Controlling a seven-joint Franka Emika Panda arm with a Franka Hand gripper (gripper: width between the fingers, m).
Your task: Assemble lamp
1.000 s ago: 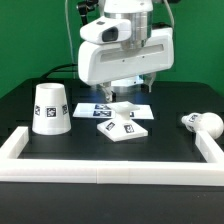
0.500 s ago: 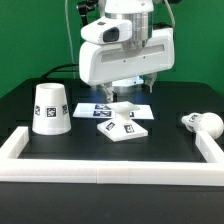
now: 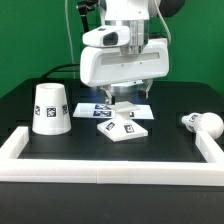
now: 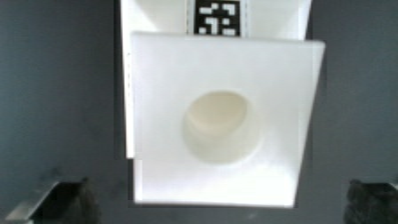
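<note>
I should next have my gripper hold the lamp base by its raised socket block (image 3: 123, 109), so that it can seat the base in the white frame's corner for assembly.
The lamp's flat square base (image 3: 122, 127) lies on the black table, tags on its top. My gripper (image 3: 126, 97) hangs open just above and behind it, holding nothing. In the wrist view the base (image 4: 222, 80) fills the middle and its round socket hole (image 4: 221, 126) shows. The dark fingertips (image 4: 54, 200) stand wide apart on either side of its near edge, around the gripper's middle (image 4: 214, 205). The tapered shade (image 3: 50, 108) stands at the exterior view's left. The round bulb (image 3: 201, 123) lies on its side at the exterior view's right.
The marker board (image 3: 98, 106) lies flat under the hand, behind the base; one of the base's tags shows in the wrist view (image 4: 217, 15). A white rail-like frame (image 3: 100, 171) runs along the front and up both sides of the table.
The hand has shifted and turned slightly above the base. The jaws stay open. Base, shade and bulb have not moved.
</note>
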